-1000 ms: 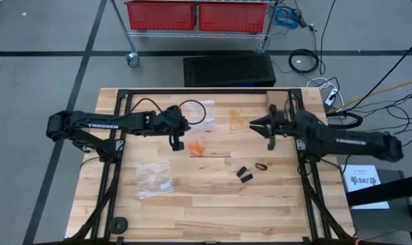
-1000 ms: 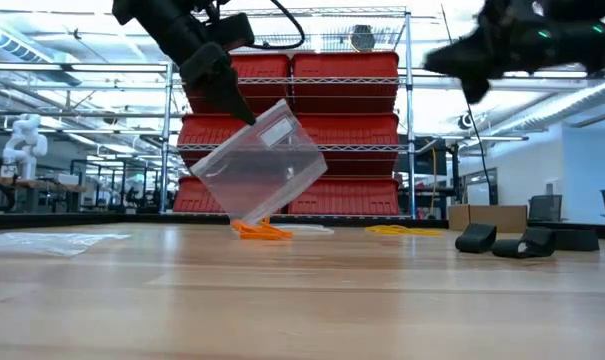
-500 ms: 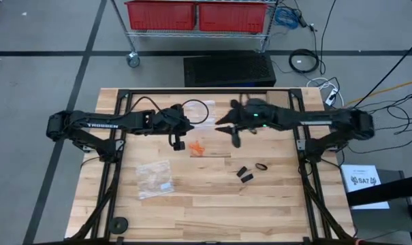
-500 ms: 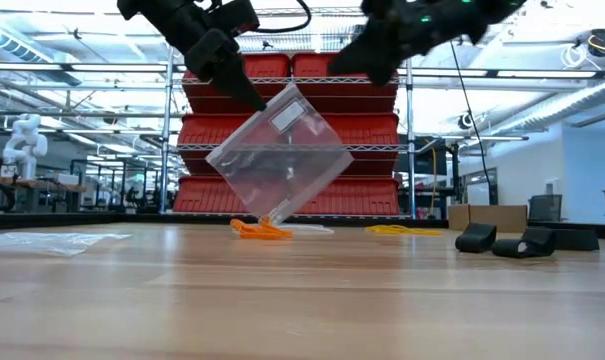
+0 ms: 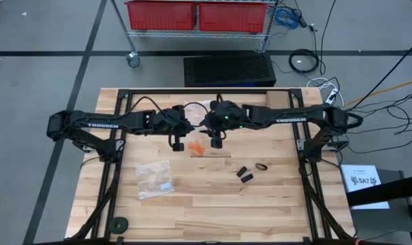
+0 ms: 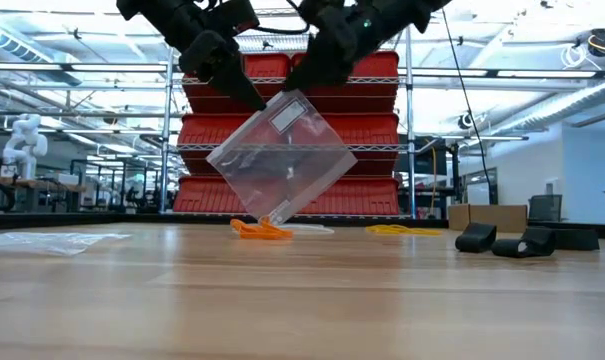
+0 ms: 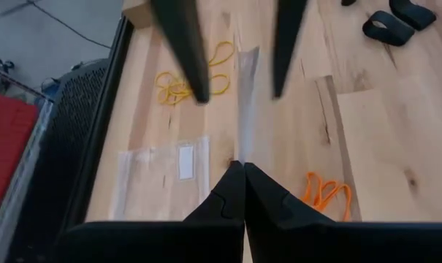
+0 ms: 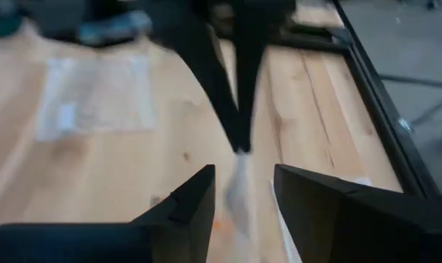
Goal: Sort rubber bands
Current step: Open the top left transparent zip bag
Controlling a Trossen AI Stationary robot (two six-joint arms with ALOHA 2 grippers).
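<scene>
The right gripper grabs the clear bag by its zip edge [image 8: 238,196] next. That lets both grippers stretch the bag between them.
My left gripper [image 6: 250,98] is shut on a clear zip bag [image 6: 282,160] held up over the table's middle. The bag's lowest corner [image 6: 272,218] hangs just by a small heap of orange rubber bands [image 6: 260,229] on the table [image 5: 192,204]. My right gripper [image 8: 242,169] is open at the bag's top edge, one finger on either side of it [image 7: 246,80]; I see no contact there. Yellow bands [image 7: 191,77] lie near the far edge. Black bands [image 5: 245,175] lie to the right of the middle. My left gripper [image 7: 242,164] pinches the bag's upper corner [image 7: 242,150] between its two shut fingers, slanting down from the table's left. The bag hangs tilted below the fingers, lifted; whether its lowest corner rests on the table I cannot tell.
A second clear bag [image 5: 154,178] lies flat toward the near left, and a third [image 7: 162,172] lies flat near the far edge. The two arms meet closely over the middle. Bare wood shows along the near edge [image 5: 212,218].
My right gripper has swung from the table's right side toward its left, up to the bag's top edge beside my left gripper. The bag in my left gripper has risen a little and tipped, its top corner now higher.
</scene>
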